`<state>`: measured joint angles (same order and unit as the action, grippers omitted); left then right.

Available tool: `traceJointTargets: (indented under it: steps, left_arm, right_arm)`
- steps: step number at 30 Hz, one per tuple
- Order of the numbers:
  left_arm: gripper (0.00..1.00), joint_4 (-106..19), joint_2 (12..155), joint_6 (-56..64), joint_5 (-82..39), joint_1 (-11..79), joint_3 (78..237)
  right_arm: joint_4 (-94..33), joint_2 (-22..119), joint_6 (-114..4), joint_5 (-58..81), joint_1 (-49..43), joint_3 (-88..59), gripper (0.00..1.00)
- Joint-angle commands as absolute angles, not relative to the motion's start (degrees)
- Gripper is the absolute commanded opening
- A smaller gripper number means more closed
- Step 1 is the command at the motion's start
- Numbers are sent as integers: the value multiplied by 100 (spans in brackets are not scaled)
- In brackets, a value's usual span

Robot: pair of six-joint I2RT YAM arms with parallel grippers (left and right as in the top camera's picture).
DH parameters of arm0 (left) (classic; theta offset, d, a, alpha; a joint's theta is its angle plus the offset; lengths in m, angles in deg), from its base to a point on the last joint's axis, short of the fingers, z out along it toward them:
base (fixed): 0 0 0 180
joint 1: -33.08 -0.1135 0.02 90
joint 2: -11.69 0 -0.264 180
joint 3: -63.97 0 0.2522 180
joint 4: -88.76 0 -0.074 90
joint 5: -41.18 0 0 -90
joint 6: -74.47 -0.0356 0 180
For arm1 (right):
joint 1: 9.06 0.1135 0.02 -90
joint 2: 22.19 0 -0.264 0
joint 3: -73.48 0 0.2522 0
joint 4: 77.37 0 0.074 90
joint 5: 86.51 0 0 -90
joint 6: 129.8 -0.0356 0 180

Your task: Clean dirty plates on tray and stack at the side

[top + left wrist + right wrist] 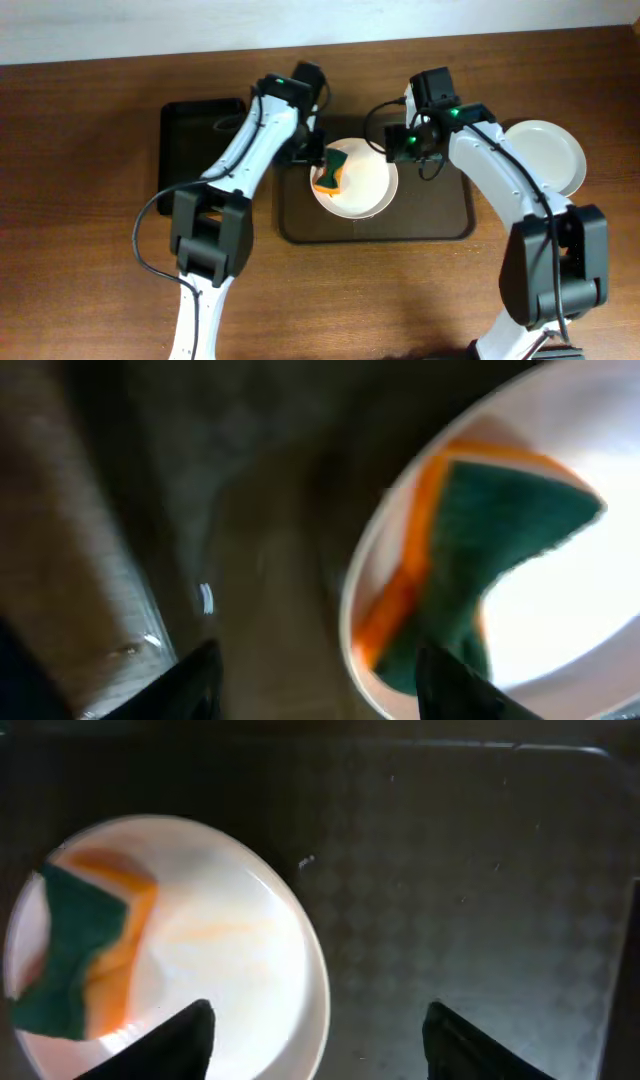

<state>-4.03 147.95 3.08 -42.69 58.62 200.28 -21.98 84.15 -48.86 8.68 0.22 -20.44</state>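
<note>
I need to grip the sponge (331,172) by its green side with my left gripper next, so that the orange side faces the plate and I can wipe the plate clean.
A white plate (365,185) lies on the dark tray (440,215), with a green and orange sponge (331,172) resting loose on its left part. Faint orange streaks (220,930) cross the plate (230,980). My left gripper (312,152) hovers at the plate's left rim. Its jaws are open in the blurred left wrist view (325,685), one fingertip (450,685) over the sponge (500,530). My right gripper (408,145) stands open at the plate's right rim, the rim lying between its fingers (320,1035) untouched. Another white plate (545,158) sits on the table at the right.
A smaller black tray (195,140) lies on the wooden table left of the big tray, under my left arm. The right half of the big tray (480,870) is bare. Black cables run along both arms.
</note>
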Motion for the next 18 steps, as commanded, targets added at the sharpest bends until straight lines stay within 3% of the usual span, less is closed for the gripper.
traceJointTargets:
  steps: [1,7,8,9,11,13,15,18]
  left_arm:
    - [59,-340,14515,276,-4258,5853,20045]
    - [59,-300,14518,149,-4256,5858,20045]
    - [55,-302,14518,149,-4256,5858,20045]
    - [49,-305,14518,149,-4256,5858,20045]
    - [50,-388,14524,147,-4258,5858,20045]
    - [50,-545,14575,147,-4192,5858,20045]
    - [57,-700,14594,-542,-3604,5915,20041]
    - [57,-921,14616,-723,-3613,6072,20039]
  right_arm:
    - [-2342,8962,-4556,828,20,-2094,52]
    - [-2283,9598,-4580,1053,20,-2094,33]
    - [-2244,9598,-4585,1058,20,-2094,29]
    - [-2179,9598,-4644,1064,20,-2096,23]
    - [-1988,9598,-4893,1062,24,-2096,6]
    - [-1796,9598,-5186,1084,31,-2094,4]
    - [-1755,9598,-5365,1320,31,-2086,4]
    - [-1755,9598,-5382,1342,31,-2086,4]
